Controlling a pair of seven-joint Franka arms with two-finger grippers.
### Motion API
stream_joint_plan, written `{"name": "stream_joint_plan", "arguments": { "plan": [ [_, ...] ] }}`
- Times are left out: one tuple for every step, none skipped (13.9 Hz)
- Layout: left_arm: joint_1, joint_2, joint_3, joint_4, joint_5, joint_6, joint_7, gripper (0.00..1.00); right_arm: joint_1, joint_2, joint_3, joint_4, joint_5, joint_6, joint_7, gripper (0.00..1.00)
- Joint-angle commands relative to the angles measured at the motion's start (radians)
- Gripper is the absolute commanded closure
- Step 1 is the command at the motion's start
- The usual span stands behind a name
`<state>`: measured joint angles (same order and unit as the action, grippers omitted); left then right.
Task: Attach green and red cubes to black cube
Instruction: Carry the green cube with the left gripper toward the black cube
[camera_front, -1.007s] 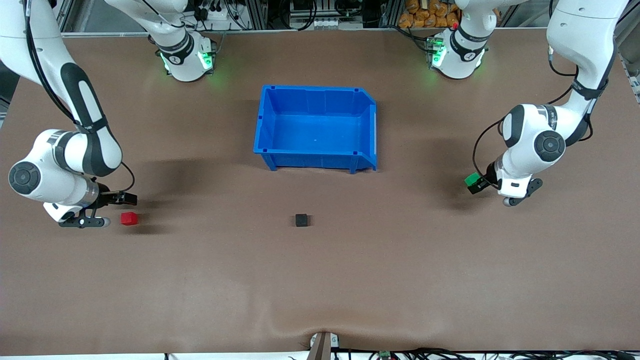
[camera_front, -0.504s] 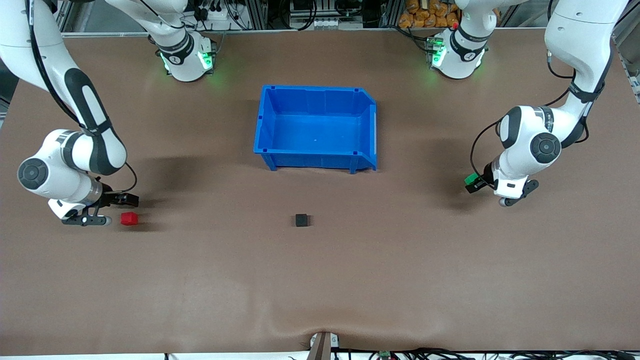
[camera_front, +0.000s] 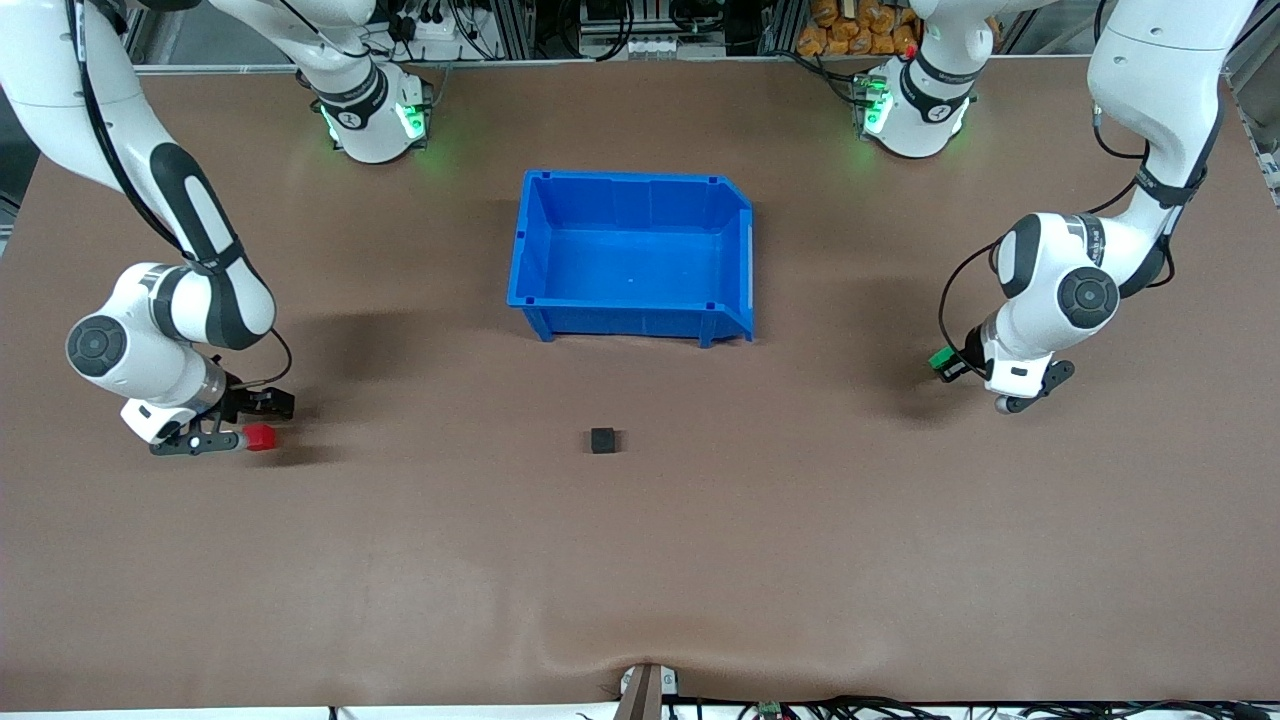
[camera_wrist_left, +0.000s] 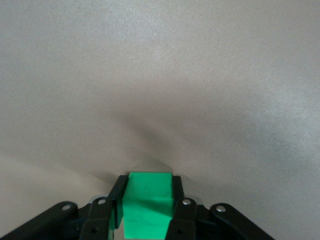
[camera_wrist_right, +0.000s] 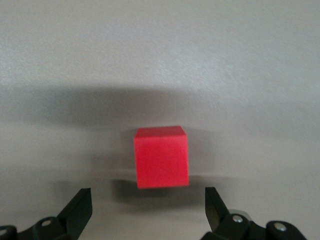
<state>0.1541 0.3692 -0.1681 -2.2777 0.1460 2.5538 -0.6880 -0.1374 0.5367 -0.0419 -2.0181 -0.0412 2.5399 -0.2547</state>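
The robot's right gripper needs to grip the red cube (camera_front: 260, 437) by its opposite sides next. Then the robot needs to attach the red cube to the black cube (camera_front: 602, 440).
The black cube (camera_front: 602, 440) sits on the brown table, nearer the front camera than the blue bin. The red cube (camera_front: 260, 437) lies at the right arm's end of the table. My right gripper (camera_front: 262, 421) is open and low just beside it; in the right wrist view the red cube (camera_wrist_right: 161, 156) sits ahead of the spread fingers (camera_wrist_right: 80, 207), not between them. My left gripper (camera_front: 945, 365) is shut on the green cube (camera_front: 939, 357) at the left arm's end of the table; the left wrist view shows the green cube (camera_wrist_left: 147, 202) clamped between the fingers (camera_wrist_left: 181, 200).
The blue bin (camera_front: 632, 256) stands open and empty at the table's middle, between the robot bases and the black cube. Brown table surface (camera_front: 640, 560) stretches toward the front camera.
My right gripper has moved toward the red cube, now right beside it. My left gripper has shifted slightly with the green cube in it. The black cube has not moved.
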Motion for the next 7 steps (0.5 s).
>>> {"name": "stream_joint_plan", "arguments": {
  "plan": [
    [0.001, -0.007, -0.005, 0.020, 0.018, 0.005, -0.019, 1.00, -0.008, 0.055, 0.002, 0.059, -0.005, 0.002, -0.034, 0.00],
    [0.001, -0.010, -0.007, 0.035, 0.011, 0.000, -0.027, 1.00, -0.008, 0.055, 0.002, 0.062, -0.006, 0.002, -0.035, 0.00],
    [0.001, -0.009, -0.014, 0.055, 0.010, -0.003, -0.050, 1.00, -0.008, 0.055, 0.002, 0.073, -0.006, 0.002, -0.046, 0.00],
    [0.001, -0.007, -0.034, 0.069, 0.009, -0.003, -0.080, 1.00, -0.008, 0.061, 0.002, 0.093, -0.005, 0.003, -0.075, 0.00],
    [-0.001, -0.004, -0.048, 0.087, 0.009, -0.004, -0.118, 1.00, -0.008, 0.075, 0.002, 0.119, -0.005, 0.002, -0.098, 0.00],
    [-0.004, 0.003, -0.068, 0.110, 0.007, -0.009, -0.167, 1.00, -0.008, 0.081, 0.002, 0.136, -0.005, 0.000, -0.124, 0.00],
    [-0.008, 0.005, -0.089, 0.134, 0.007, -0.027, -0.212, 1.00, -0.010, 0.086, 0.002, 0.136, -0.003, -0.003, -0.136, 0.00]
  ]
}}
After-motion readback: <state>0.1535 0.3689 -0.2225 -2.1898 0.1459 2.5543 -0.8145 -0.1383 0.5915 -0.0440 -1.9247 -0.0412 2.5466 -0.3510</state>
